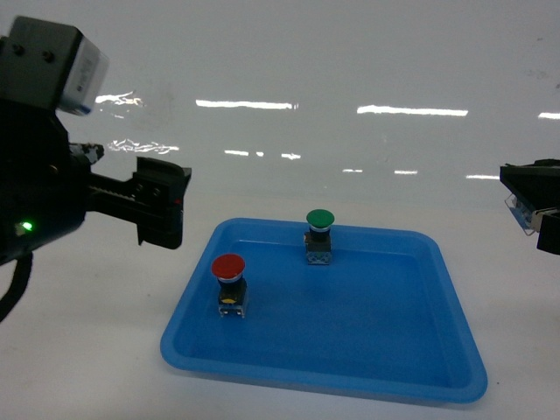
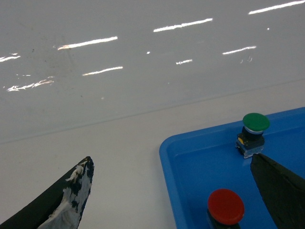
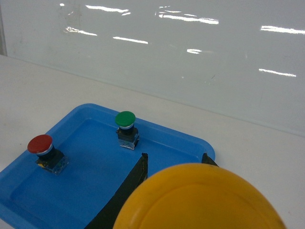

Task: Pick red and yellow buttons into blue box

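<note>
The red button needs to go into the blue box, so my left gripper will take it by its black body, below the red cap (image 1: pixel 228 267), next.
The red button (image 1: pixel 230 278) stands upright in the left part of a shallow blue tray (image 1: pixel 350 328); it also shows in the left wrist view (image 2: pixel 226 206) and the right wrist view (image 3: pixel 44 147). My left gripper (image 1: pixel 163 206) hovers open just left of the tray, its fingers wide apart (image 2: pixel 170 160) with nothing between them. At the right edge, my right gripper (image 1: pixel 535 214) is shut on the yellow button (image 3: pixel 200 200), whose cap fills the bottom of the right wrist view between the fingertips (image 3: pixel 174 156). The blue box is out of view.
A green button (image 1: pixel 319 232) stands upright at the back of the tray, behind the red one. The tray rests on a white tabletop (image 1: pixel 87 350) that ends at a glossy white wall (image 1: pixel 306 70).
</note>
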`<state>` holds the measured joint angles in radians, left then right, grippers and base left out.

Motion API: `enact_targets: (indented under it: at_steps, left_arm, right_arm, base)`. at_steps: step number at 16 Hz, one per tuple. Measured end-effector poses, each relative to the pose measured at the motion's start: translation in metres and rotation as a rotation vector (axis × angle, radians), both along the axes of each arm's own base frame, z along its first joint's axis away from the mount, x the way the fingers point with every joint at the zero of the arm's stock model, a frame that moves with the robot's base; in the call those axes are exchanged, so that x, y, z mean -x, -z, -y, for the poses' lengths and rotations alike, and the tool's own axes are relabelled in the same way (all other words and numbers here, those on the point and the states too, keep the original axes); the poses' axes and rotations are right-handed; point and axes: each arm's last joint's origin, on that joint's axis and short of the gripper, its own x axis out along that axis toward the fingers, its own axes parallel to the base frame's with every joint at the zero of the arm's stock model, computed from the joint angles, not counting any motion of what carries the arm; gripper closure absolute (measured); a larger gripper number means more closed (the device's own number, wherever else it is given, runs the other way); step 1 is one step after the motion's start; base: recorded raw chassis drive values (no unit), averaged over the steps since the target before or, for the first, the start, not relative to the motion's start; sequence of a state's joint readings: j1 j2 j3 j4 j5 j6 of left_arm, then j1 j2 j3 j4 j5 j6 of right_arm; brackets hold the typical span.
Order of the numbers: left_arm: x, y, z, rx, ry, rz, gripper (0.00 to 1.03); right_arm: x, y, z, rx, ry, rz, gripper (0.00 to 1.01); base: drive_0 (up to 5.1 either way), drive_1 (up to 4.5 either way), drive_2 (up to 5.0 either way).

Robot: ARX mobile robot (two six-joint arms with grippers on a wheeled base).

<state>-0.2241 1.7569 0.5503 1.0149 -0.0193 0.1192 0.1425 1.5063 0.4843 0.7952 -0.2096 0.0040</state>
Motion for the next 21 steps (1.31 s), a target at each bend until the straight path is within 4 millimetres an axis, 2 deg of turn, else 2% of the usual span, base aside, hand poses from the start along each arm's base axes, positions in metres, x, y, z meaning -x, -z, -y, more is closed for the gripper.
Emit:
enact_targets:
  at_steps: [3, 6, 8, 9, 12, 13, 14, 15, 16, 21]
  left_arm:
    - [-0.007, 0.019, 0.013, -0.023, 0.020, -0.059, 0.05]
    - [-0.006, 0.022, 0.024, -0.002, 0.044, -0.064, 0.05]
    - [-0.009, 0.020, 0.036, 0.148, 0.138, -0.121, 0.05]
    - [-0.013, 0.026, 0.033, 0.218, 0.127, -0.159, 0.05]
    - [-0.020, 0.042, 0.029, 0.265, 0.067, -0.205, 0.05]
    - [-0.030, 0.051, 0.031, 0.268, 0.058, -0.220, 0.05]
    - [-0.034, 0.060, 0.043, 0.257, 0.077, -0.233, 0.05]
    - [-0.045, 0.081, 0.049, 0.230, 0.057, -0.274, 0.05]
    - [-0.050, 0.091, 0.050, 0.209, 0.039, -0.288, 0.05]
    - [-0.053, 0.096, 0.050, 0.200, 0.031, -0.285, 0.05]
  right_arm:
    - [-0.001, 0.000, 0.005, -0.008, 0.003, 0.004, 0.72]
    - [-0.002, 0.004, 0.008, -0.009, 0.005, -0.012, 0.73]
    - [-0.003, 0.008, 0.007, -0.009, -0.008, -0.037, 0.73]
    - [-0.003, 0.008, 0.007, -0.010, -0.013, -0.038, 0.73]
    - [-0.004, 0.008, 0.010, -0.006, -0.016, -0.038, 0.73]
    - [-0.004, 0.007, 0.010, -0.003, -0.016, -0.038, 0.73]
    - [-0.007, 0.006, 0.010, 0.006, -0.030, -0.029, 0.73]
    - [-0.008, 0.008, 0.009, 0.006, -0.038, -0.041, 0.73]
    - [-0.010, 0.005, 0.009, 0.005, -0.044, -0.034, 0.73]
    - [-0.010, 0.005, 0.009, 0.004, -0.046, -0.033, 0.73]
  base:
    - [0.0, 0.00, 0.0]
    - [0.0, 0.00, 0.0]
    - [0.0, 0.00, 0.0]
    - [0.0, 0.00, 0.0]
    - [0.0, 0.00, 0.0]
    - [0.0, 0.00, 0.0]
    - [0.0, 0.00, 0.0]
    - [0.0, 0.00, 0.0]
    - [0.0, 0.00, 0.0]
    - [0.0, 0.00, 0.0]
